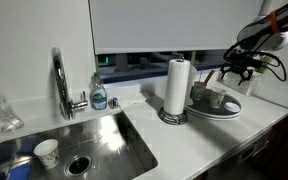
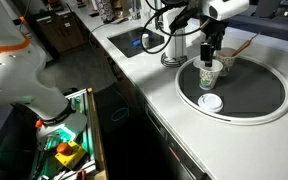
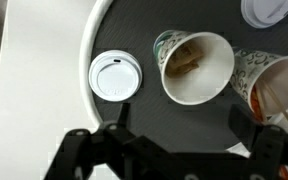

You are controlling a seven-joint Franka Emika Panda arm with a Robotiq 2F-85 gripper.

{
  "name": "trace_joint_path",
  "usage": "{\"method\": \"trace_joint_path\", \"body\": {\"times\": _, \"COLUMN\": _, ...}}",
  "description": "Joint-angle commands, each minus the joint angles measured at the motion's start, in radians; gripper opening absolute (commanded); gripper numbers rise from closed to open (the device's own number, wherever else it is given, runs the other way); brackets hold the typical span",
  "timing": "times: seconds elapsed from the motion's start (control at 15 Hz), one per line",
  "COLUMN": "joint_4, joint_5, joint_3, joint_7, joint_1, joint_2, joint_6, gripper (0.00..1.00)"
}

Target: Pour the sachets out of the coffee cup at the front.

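My gripper grabs the coffee cup by its rim next, on the side away from the second cup, which leaves its opening open to pour sachets.
The coffee cup, pale with a patterned outside, stands upright on the round dark tray and holds tan sachets. No handle shows. It also shows in both exterior views. My gripper is open and empty, hovering above the tray just beside the cup and not touching it. In the exterior views the gripper hangs over the cups. A second cup with reddish contents stands right next to the first.
A white lid lies on the tray near the cup, and another lid lies at the far edge. A paper towel roll stands beside the tray. A sink with a faucet, a soap bottle and a speckled cup is further along the counter.
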Motion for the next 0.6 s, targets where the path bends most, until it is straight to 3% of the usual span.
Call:
{"method": "trace_joint_path", "body": {"times": 0.0, "joint_4": 0.014, "joint_5": 0.047, "joint_3": -0.022, "joint_7": -0.035, "joint_1": 0.028, "joint_2": 0.043, "joint_6": -0.018, "gripper": 1.00}}
{"method": "trace_joint_path", "body": {"times": 0.53, "joint_4": -0.018, "joint_5": 0.009, "joint_3": -0.042, "joint_7": 0.000, "joint_1": 0.063, "joint_2": 0.049, "joint_6": 0.024, "gripper": 1.00}}
